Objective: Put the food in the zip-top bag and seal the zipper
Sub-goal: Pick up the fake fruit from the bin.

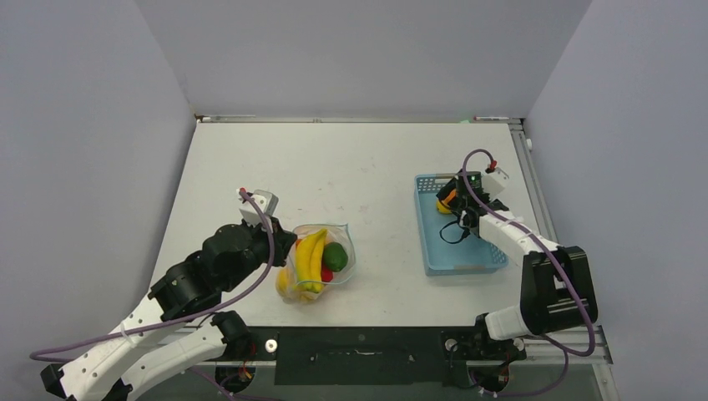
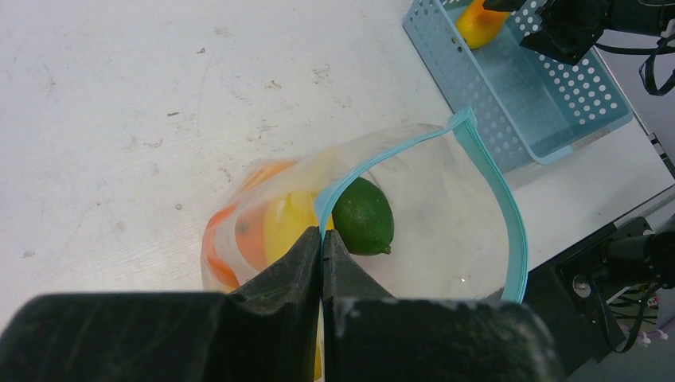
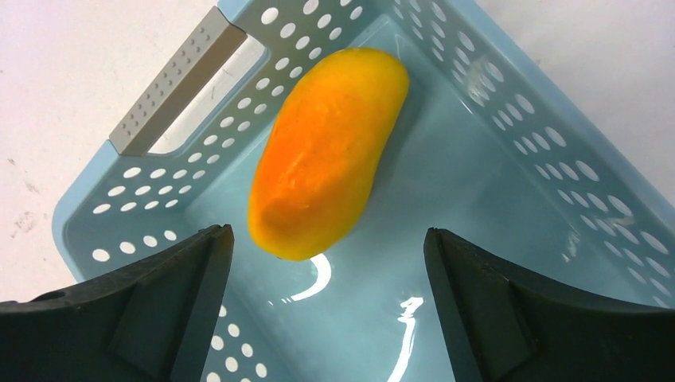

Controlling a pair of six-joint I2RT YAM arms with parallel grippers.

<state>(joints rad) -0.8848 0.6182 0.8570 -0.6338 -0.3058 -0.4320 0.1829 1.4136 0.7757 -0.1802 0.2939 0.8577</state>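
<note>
I should next grab the orange-yellow oblong fruit [image 3: 326, 151] with my right gripper, across its narrow sides, to put the fruit in through the zip-top bag's opening.
The clear zip-top bag [image 1: 321, 263] lies near the table's front with its mouth held open. Inside it are yellow bananas [image 1: 311, 257], a green fruit [image 2: 363, 216], a red one [image 1: 327, 275] and orange rounds [image 2: 247, 235]. My left gripper [image 2: 322, 235] is shut on the bag's mouth edge, pinching the light blue zipper [image 2: 493, 183] where the strip curves past the green fruit. My right gripper [image 3: 326, 232] hangs open inside the light blue basket [image 3: 493, 199], its fingers either side of the near end of an orange-yellow oblong fruit [image 3: 326, 151] and not touching it.
The basket [image 1: 459, 259] stands at the right of the table, with the right arm reaching over its far end. The table's front rail [image 2: 605, 270] runs just beyond the bag. Grey walls close in the back and both sides.
</note>
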